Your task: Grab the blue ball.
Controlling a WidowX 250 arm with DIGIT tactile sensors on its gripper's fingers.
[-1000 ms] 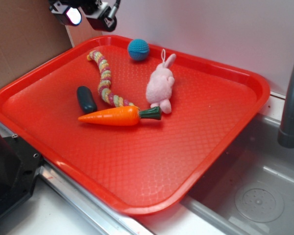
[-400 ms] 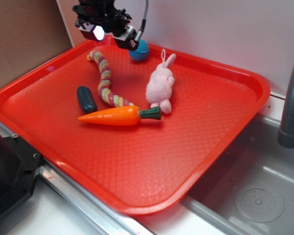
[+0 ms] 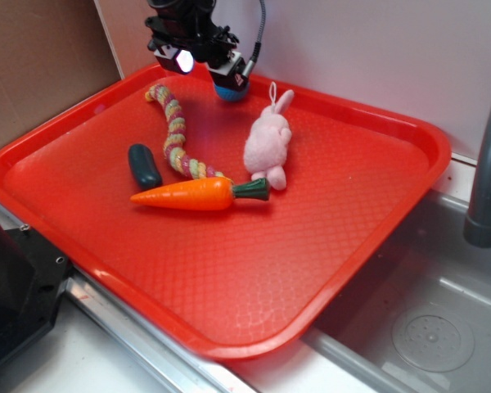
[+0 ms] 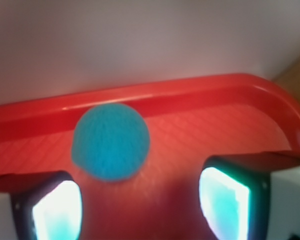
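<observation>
I should grab the blue ball (image 4: 111, 141) by its round sides with my gripper next.
The blue ball (image 4: 111, 141) is a small teal knitted ball lying on the red tray (image 3: 352, 246) close to its far rim. In the exterior view only the lower edge of the blue ball (image 3: 229, 92) shows, the rest being hidden behind my gripper (image 3: 206, 65). In the wrist view my gripper (image 4: 140, 210) is open, its two glowing fingers (image 4: 57, 210) spread wide. The ball sits just ahead of them, left of centre, with nothing between the jaws.
On the tray lie a pink plush bunny (image 3: 268, 143), a striped knitted rope (image 3: 176, 131), a dark green oblong toy (image 3: 144, 165) and an orange carrot (image 3: 198, 193). A white wall rises behind the tray's far rim. A sink (image 3: 425, 327) and a grey tap (image 3: 489, 164) stand to the right.
My gripper has moved right and down from the tray's far left corner until it hangs over the blue ball, now covering most of it. The toys have not moved.
</observation>
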